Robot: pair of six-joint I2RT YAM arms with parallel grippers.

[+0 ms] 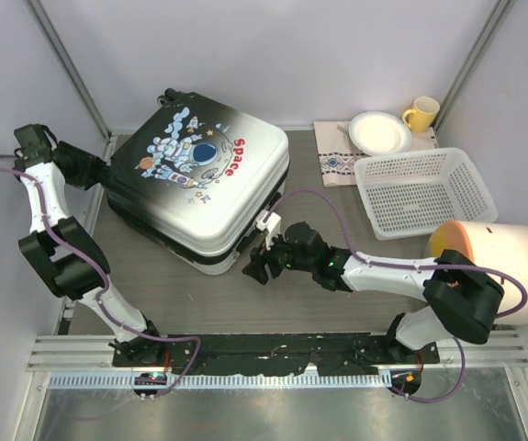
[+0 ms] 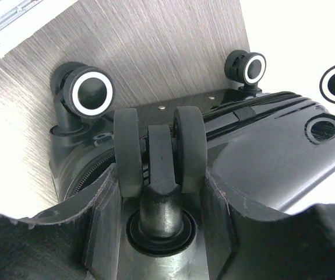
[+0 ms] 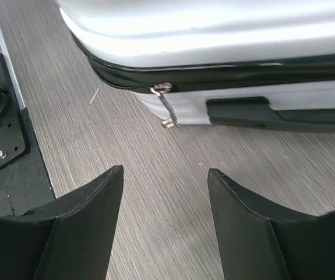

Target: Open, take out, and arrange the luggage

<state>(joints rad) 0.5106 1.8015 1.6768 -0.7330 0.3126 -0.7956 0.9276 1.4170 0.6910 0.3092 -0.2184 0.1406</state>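
Observation:
My right gripper should grab the zipper pull's dangling end next. Then it can pull it along the zip to open the luggage.
The luggage lies flat and closed on the table, its astronaut and red "Space" print facing up. At its left corner my left gripper is shut on one caster; in the left wrist view the fingers flank the twin wheel and its stem, with other wheels beyond. My right gripper hovers low over the table just in front of the luggage's near side, open with nothing between its fingers. The zipper pull hangs from the closed black zip line, next to a dark side handle.
A white slatted basket stands at the right. Behind it are a patterned cloth, a white plate and a yellow cup. A white and orange rounded object sits at the right edge. The arms' black base rail runs along the near edge.

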